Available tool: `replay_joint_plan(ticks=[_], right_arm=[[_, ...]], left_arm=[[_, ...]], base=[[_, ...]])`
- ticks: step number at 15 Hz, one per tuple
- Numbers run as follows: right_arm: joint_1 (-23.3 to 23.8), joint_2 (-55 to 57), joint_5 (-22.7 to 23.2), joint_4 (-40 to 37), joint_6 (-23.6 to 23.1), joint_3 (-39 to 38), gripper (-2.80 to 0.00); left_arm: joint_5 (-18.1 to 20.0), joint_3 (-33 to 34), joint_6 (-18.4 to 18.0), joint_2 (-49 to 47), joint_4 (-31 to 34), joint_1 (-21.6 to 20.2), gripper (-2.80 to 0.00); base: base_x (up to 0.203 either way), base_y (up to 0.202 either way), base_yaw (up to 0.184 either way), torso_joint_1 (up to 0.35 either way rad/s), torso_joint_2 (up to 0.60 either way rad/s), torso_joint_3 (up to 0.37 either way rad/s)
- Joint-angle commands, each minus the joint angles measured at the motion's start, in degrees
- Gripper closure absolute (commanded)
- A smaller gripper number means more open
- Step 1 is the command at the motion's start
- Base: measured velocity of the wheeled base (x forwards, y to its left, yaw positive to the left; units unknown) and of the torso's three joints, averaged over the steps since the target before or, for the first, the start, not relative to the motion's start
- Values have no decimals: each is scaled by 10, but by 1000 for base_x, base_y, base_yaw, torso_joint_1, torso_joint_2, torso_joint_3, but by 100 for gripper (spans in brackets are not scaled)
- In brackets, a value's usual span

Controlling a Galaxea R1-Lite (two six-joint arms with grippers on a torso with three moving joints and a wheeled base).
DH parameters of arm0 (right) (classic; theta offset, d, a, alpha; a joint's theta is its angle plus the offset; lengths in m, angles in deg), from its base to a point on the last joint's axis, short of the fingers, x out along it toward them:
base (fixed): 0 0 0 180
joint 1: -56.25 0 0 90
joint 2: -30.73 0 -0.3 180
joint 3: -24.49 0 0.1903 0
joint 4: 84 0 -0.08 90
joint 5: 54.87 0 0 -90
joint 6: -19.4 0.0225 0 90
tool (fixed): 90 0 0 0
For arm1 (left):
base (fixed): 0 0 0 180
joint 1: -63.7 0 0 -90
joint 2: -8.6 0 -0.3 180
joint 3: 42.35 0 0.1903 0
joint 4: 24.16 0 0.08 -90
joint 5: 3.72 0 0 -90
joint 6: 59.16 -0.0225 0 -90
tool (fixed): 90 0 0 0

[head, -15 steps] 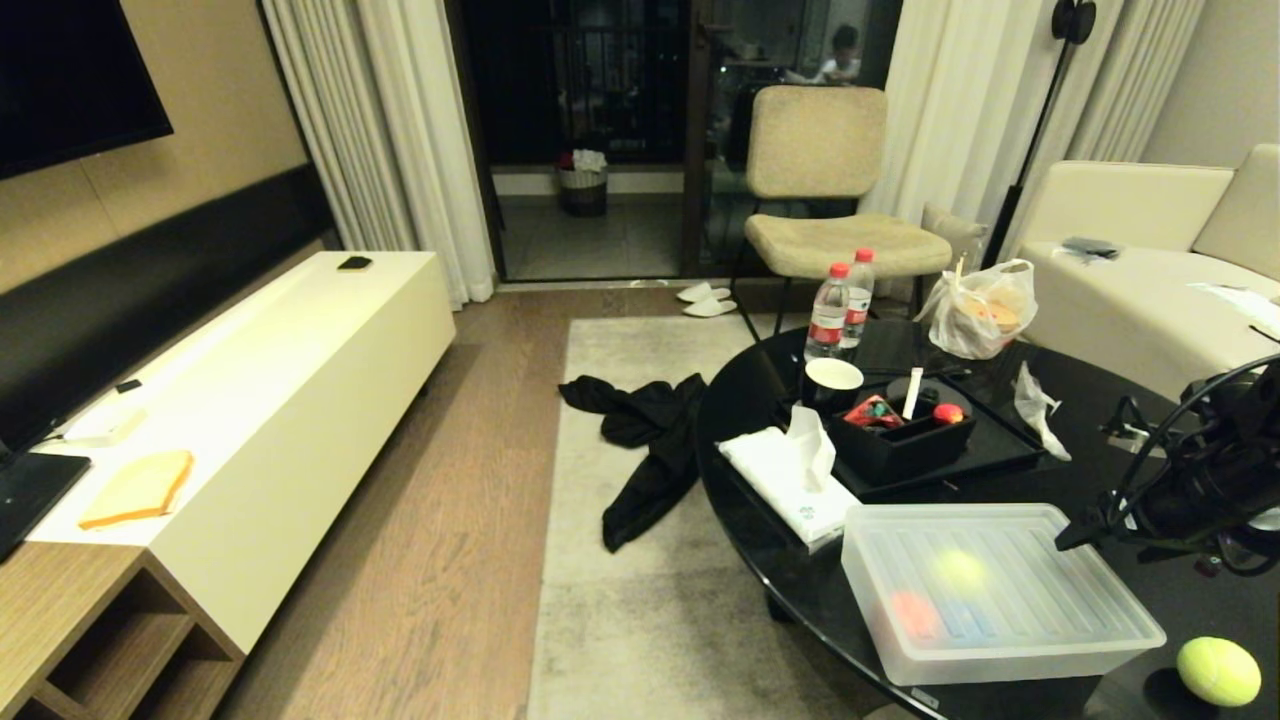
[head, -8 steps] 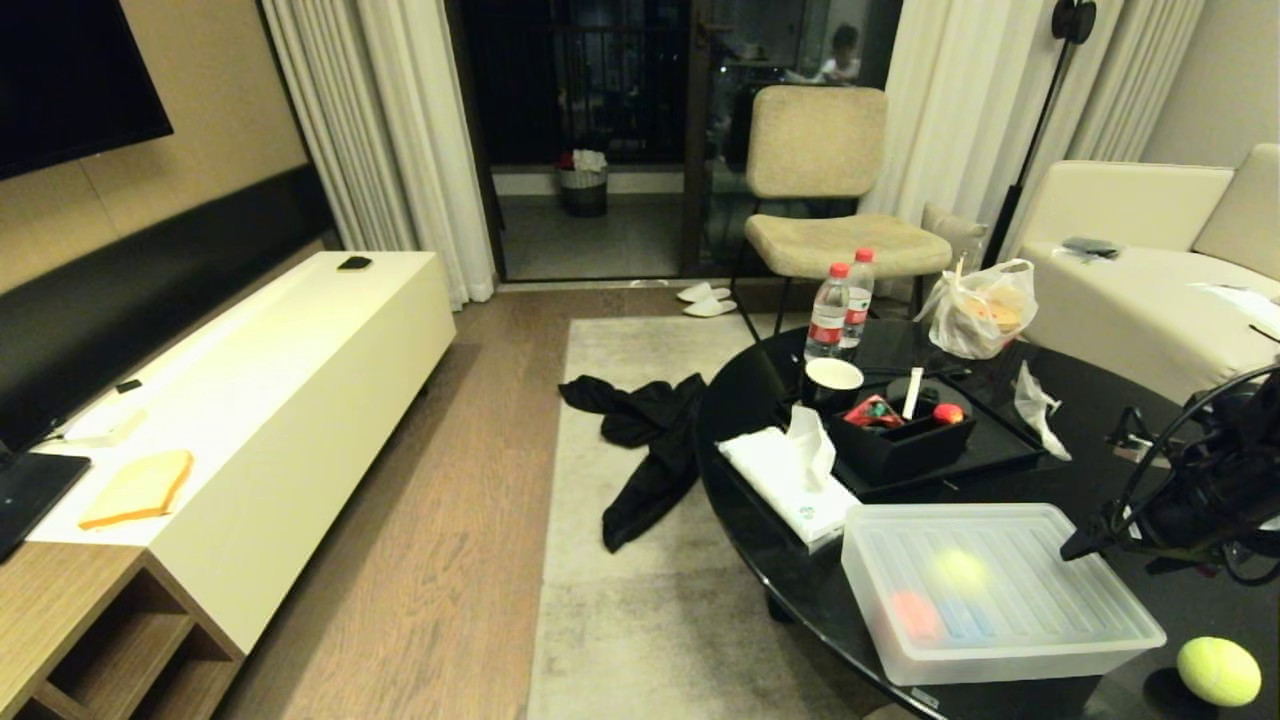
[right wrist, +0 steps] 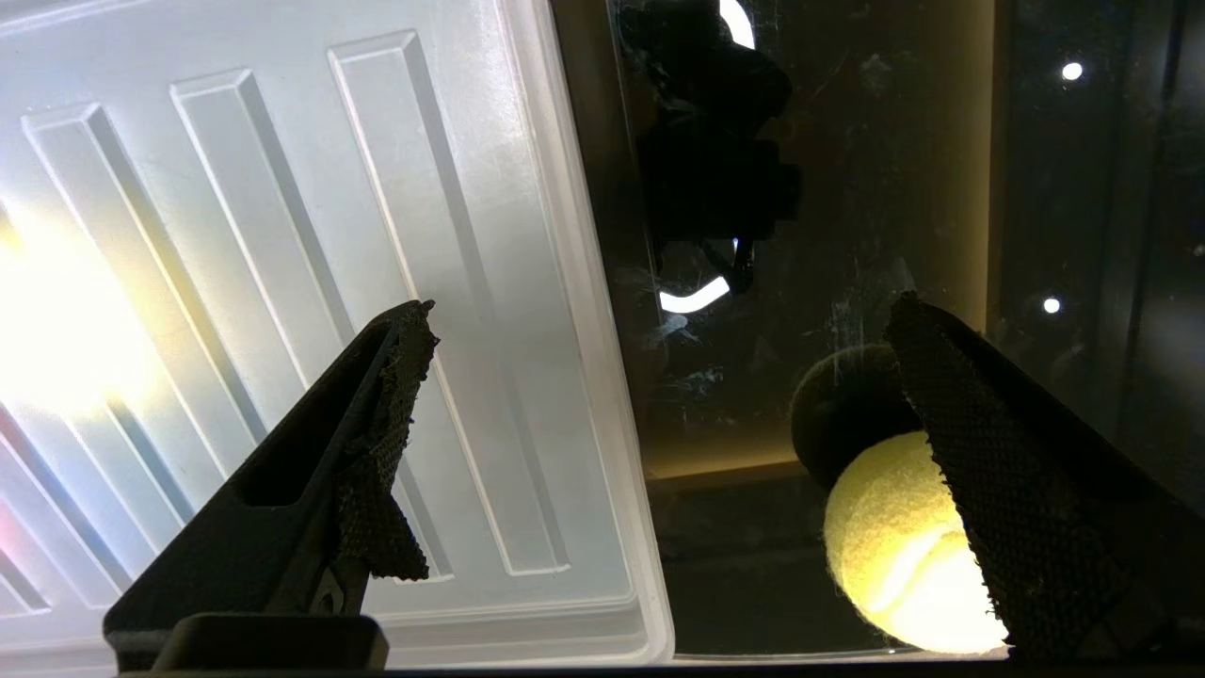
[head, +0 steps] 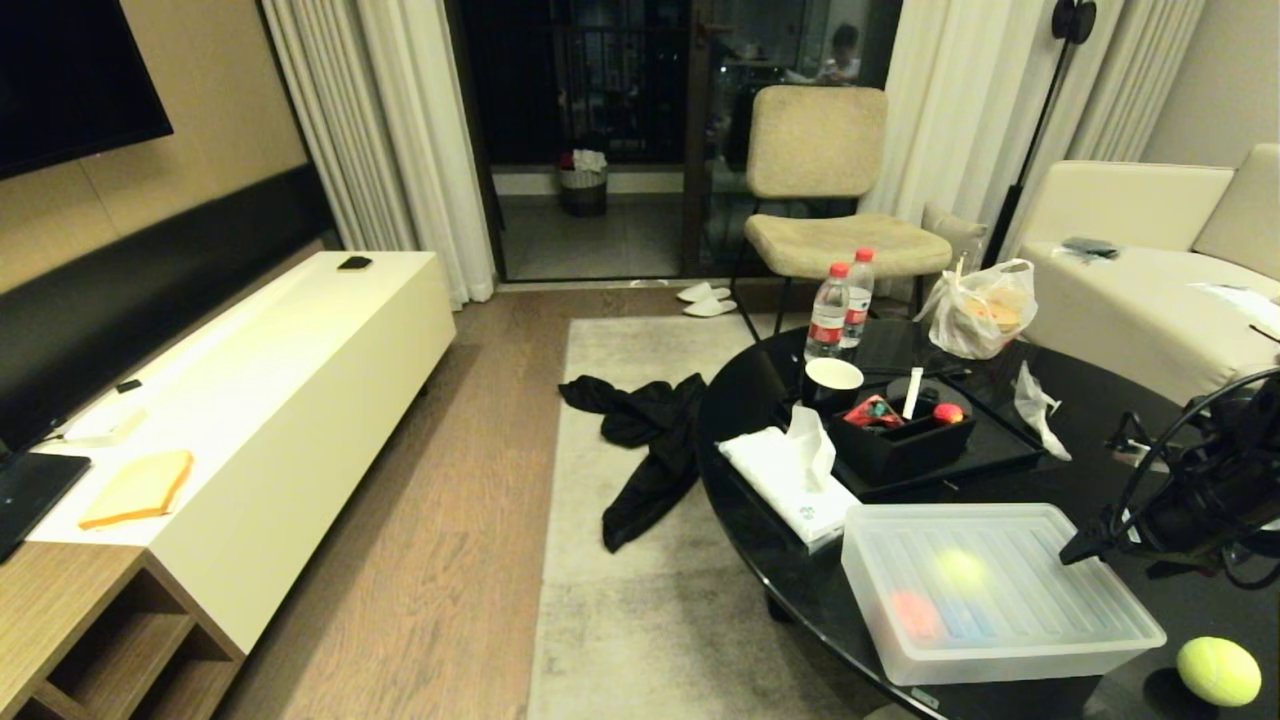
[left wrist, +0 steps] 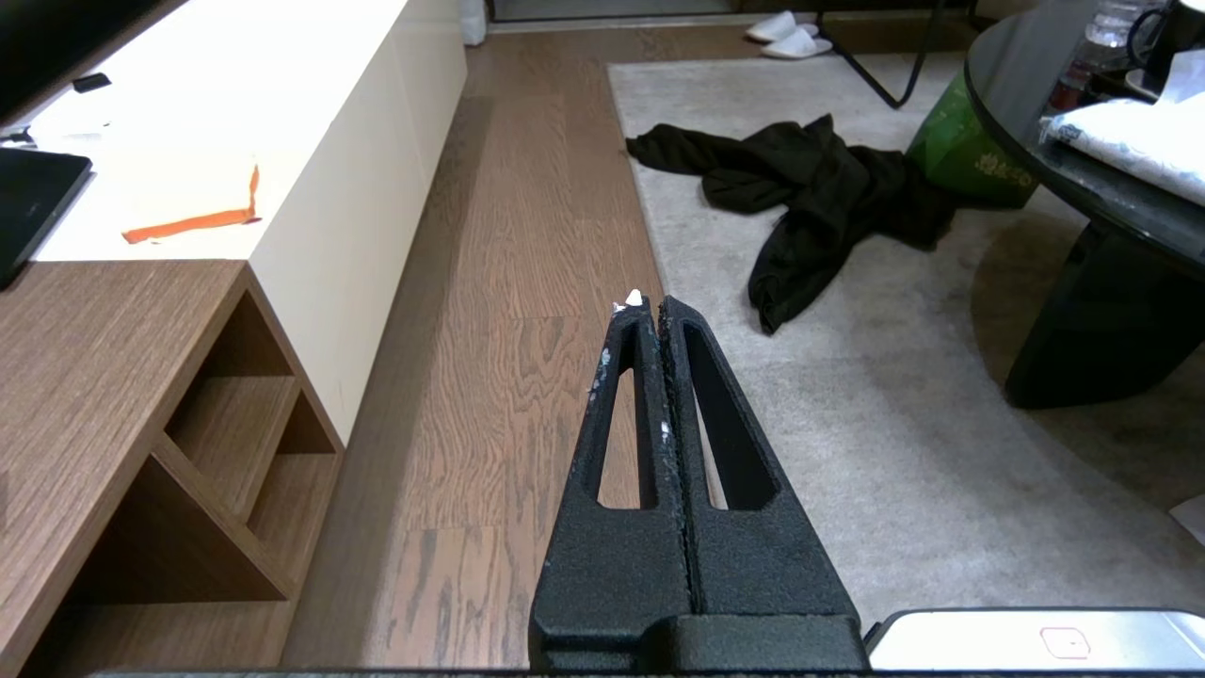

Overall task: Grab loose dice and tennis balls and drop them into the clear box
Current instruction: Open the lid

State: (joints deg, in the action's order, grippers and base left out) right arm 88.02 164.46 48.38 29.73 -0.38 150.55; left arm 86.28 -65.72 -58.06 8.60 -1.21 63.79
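Observation:
The robot should next use its right gripper to grab the ribbed lid by its short rim (head: pixel 1116 578). That is to open the clear box for the loose tennis ball (head: pixel 1218 671).
The clear box (head: pixel 1003 592) stands on the black table's near edge with its ribbed lid (right wrist: pixel 282 282) on. Through the lid a yellow-green ball shape (head: pixel 958 568) and red and blue blurs show. I cannot make out any loose dice. A loose tennis ball (head: pixel 1218 671) lies on the table just right of the box. My right gripper (right wrist: pixel 664 306) hangs open above the box's right edge and the table, empty. One of its fingers (right wrist: pixel 998 471) partly covers the tennis ball (right wrist: pixel 894 546). My left gripper (left wrist: pixel 650 303) is shut and parked over the floor.
Behind the box are a tissue pack (head: pixel 790 480), a black tray (head: pixel 900 440) with small items, a cup (head: pixel 833 378), two water bottles (head: pixel 830 310) and a plastic bag (head: pixel 980 310). Dark clothing (head: pixel 650 440) lies on the rug. A white cabinet (head: pixel 280 400) stands at the left.

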Motion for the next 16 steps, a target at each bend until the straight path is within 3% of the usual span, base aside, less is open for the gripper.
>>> replay_joint_plan(ticks=[1, 16], right_arm=[[0, -1, 1, -3, -2, 0, -280], [8, 14, -12, -3, -6, 3, -280]], left_arm=[[0, 2, 0, 0, 0, 0, 0], [0, 2, 0, 0, 0, 1, 0]], base=[[0, 0, 0, 0, 0, 0], [0, 0, 0, 0, 0, 0]])
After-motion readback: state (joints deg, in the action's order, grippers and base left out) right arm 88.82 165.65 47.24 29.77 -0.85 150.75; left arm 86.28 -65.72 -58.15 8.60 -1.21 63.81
